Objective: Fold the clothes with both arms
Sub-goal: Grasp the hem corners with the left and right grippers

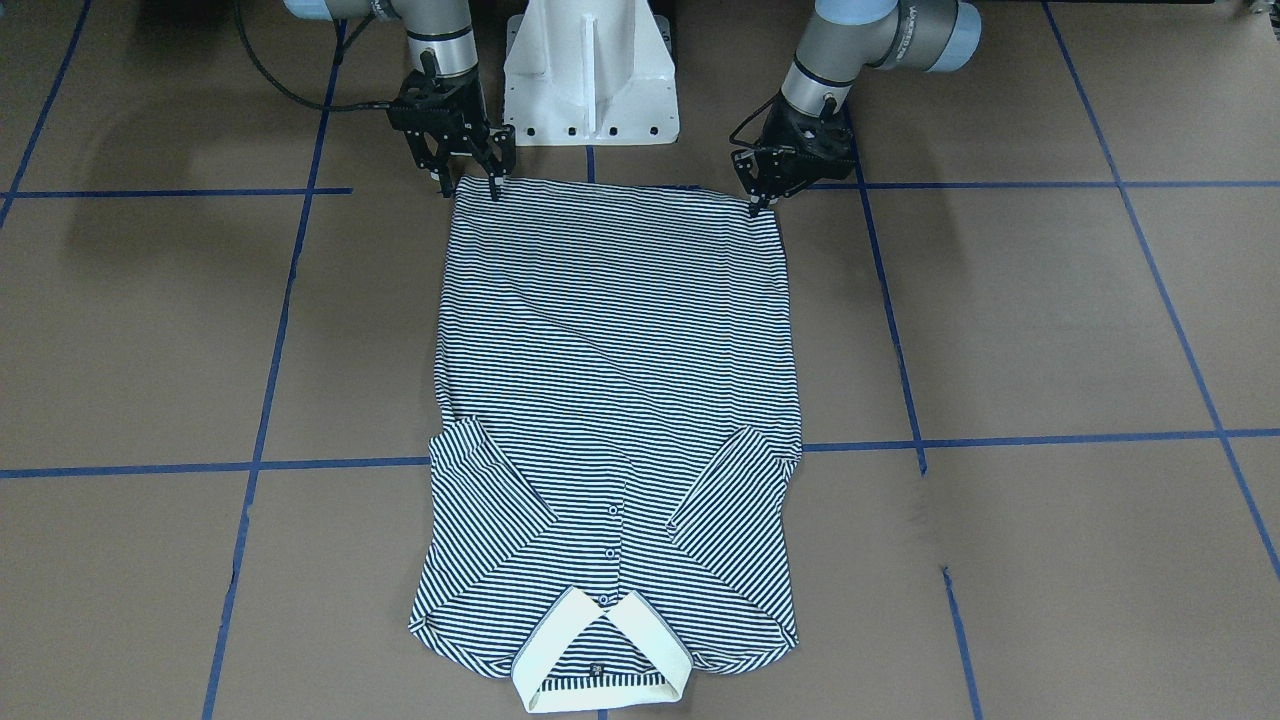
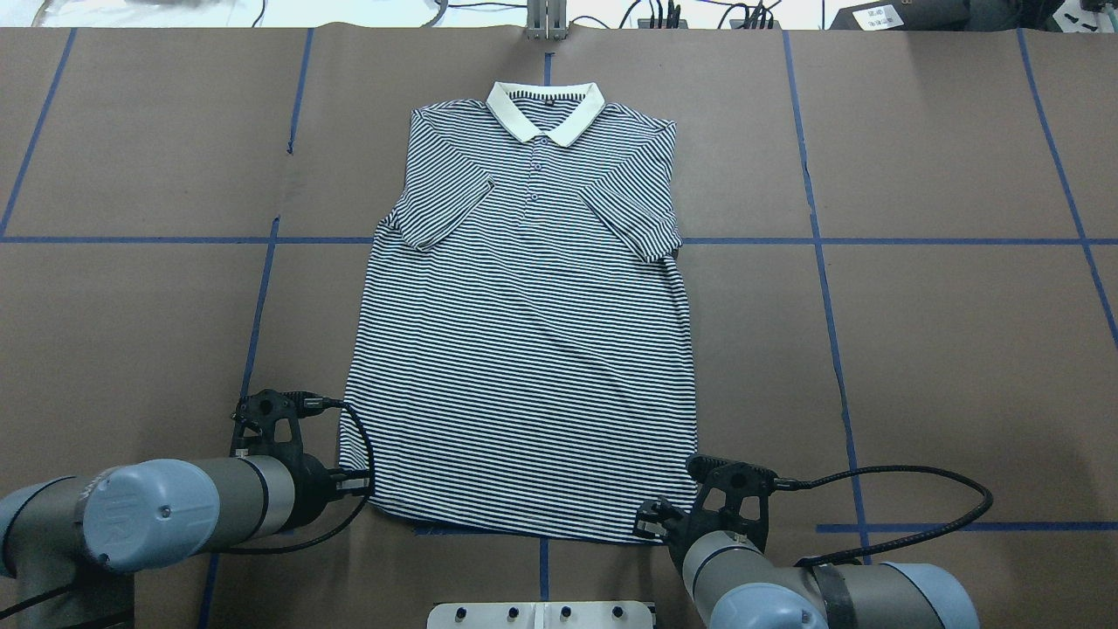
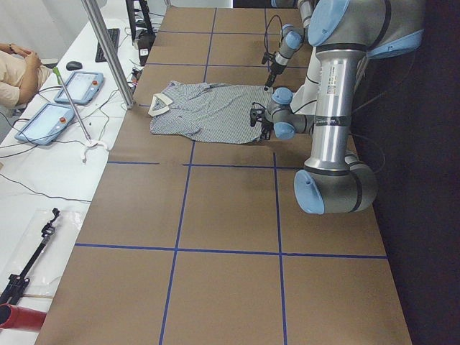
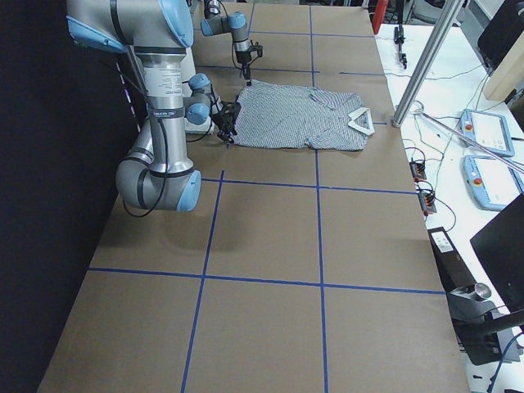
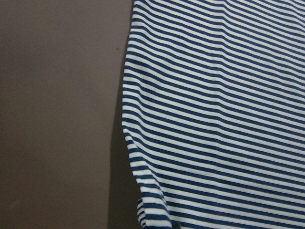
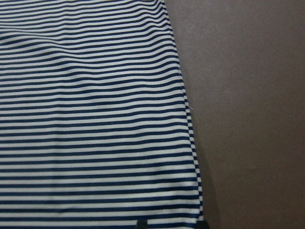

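I need to fold the striped polo shirt, so my right gripper should next grab its hem corner (image 1: 479, 191) (image 6: 196, 222), where the edge of the cloth is free.
The striped polo shirt (image 2: 524, 349) lies flat on the table, front up, with both sleeves folded in over the chest. Its cream collar (image 2: 546, 109) is at the far edge and its hem is nearest the robot. My left gripper (image 1: 762, 200) is down at the hem corner on my left, its jaws shut. It also shows in the overhead view (image 2: 354, 483). My right gripper (image 1: 470, 190) is open at the other hem corner, one fingertip on each side of it, and also shows overhead (image 2: 651, 520). Both wrist views show striped cloth (image 5: 214, 119) (image 6: 95, 119), its side edge and the bare brown table beside it.
The white pedestal base (image 1: 590, 75) stands just behind the hem between the arms. Brown table paper with blue tape lines (image 2: 821, 262) surrounds the shirt. A metal post (image 4: 426, 65) and tablets (image 3: 43, 122) stand beyond the collar end, where an operator sits.
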Available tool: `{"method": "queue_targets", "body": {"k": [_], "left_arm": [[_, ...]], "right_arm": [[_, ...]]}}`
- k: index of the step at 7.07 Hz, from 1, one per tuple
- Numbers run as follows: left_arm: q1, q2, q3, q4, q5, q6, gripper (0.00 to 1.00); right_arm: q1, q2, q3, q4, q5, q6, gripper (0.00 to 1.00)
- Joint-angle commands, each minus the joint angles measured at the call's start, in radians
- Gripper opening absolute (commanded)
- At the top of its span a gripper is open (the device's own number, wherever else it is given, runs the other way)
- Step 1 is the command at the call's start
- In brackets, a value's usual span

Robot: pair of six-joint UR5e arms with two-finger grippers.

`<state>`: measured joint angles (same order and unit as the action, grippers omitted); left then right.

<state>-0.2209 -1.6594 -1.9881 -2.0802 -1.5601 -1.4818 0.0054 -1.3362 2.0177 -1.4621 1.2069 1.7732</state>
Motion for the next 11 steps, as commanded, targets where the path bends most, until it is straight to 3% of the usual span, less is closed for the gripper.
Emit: {"method": "queue_targets", "body": {"k": [1,4,5,6,7,8,9,11], "left_arm": [[0.000,-0.005,0.000,0.000,0.002,0.000,0.00],[0.000,-0.010,-0.004,0.000,0.000,0.000,0.00],[-0.005,-0.005,-0.047,0.009,-0.009,0.003,0.00],[-0.012,0.007,-0.095,0.017,-0.011,0.008,0.00],[-0.011,-0.002,-0.125,0.081,-0.024,0.011,0.00],[-0.009,-0.005,-0.118,0.094,-0.028,0.011,0.00],[-0.005,-0.006,-0.106,0.094,-0.028,0.011,0.00],[-0.002,-0.008,-0.100,0.094,-0.028,0.011,0.00]], "right_arm": [[-0.002,0.002,0.006,-0.001,-0.001,0.000,0.00],[-0.004,-0.027,0.025,-0.007,-0.010,-0.009,0.00],[-0.002,-0.070,0.095,-0.021,-0.007,-0.015,0.00],[-0.005,-0.087,0.180,-0.105,0.000,-0.018,0.00],[-0.013,-0.086,0.212,-0.154,0.008,-0.018,0.00],[-0.045,-0.075,0.160,-0.152,0.005,-0.017,0.11],[-0.048,-0.020,0.079,-0.146,0.000,-0.018,0.31],[-0.050,0.018,0.058,-0.145,-0.003,-0.018,0.36]]}}
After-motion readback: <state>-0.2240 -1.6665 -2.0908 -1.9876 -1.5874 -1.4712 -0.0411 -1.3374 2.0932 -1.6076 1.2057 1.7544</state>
